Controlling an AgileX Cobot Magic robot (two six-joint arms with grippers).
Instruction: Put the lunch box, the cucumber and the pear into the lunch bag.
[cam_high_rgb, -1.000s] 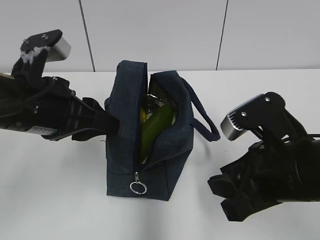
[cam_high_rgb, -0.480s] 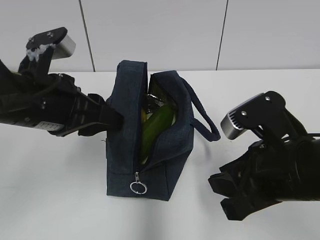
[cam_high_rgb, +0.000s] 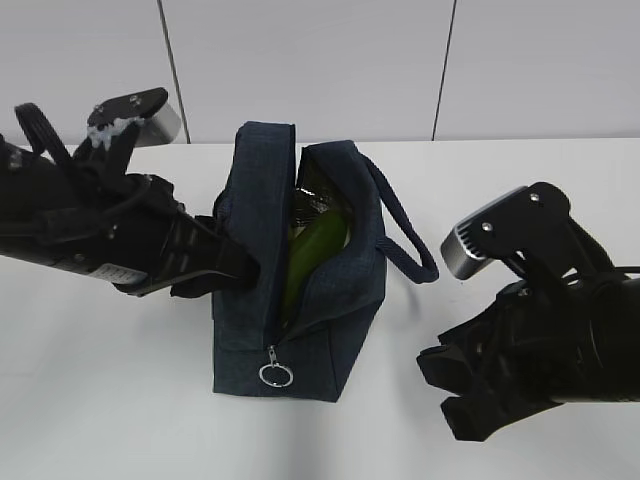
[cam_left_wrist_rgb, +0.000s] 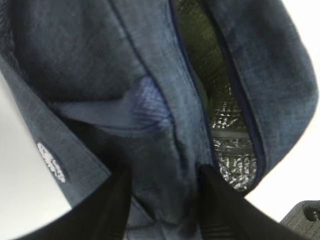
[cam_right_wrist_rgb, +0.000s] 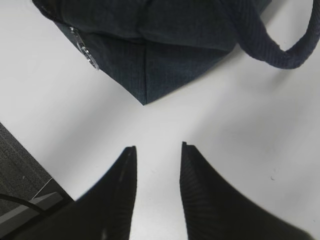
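Note:
My left gripper grabs the lunch bag's side (cam_high_rgb: 254, 312) beside the zipper next, to steady the lunch bag with the cucumber (cam_high_rgb: 312, 250) packed inside.
The navy lunch bag (cam_high_rgb: 250, 200) stands upright in the middle of the table with its zipper open. The green cucumber (cam_high_rgb: 312, 250) lies inside along the opening. The lunch box and the pear are hidden. My left gripper (cam_high_rgb: 245, 268) presses into the bag's left wall. In the left wrist view its jaws (cam_left_wrist_rgb: 165, 172) stand apart on either side of a fold of the navy fabric, beside the silvery lining (cam_left_wrist_rgb: 227, 145). My right gripper (cam_high_rgb: 450, 390) hovers low at the right, clear of the bag. It is open over bare table (cam_right_wrist_rgb: 157, 146), facing the bag's front corner (cam_right_wrist_rgb: 145, 75).
The zipper's ring pull (cam_high_rgb: 276, 375) hangs at the bag's front end and shows again in the right wrist view (cam_right_wrist_rgb: 85, 50). One looped handle (cam_high_rgb: 405, 235) droops to the right of the bag. A grey floor edge (cam_right_wrist_rgb: 20, 170) marks the table's front.
My left arm has moved right and down, pushing its fingers into the bag's left wall. The right arm has stayed in place. Less of the bag's inside shows.

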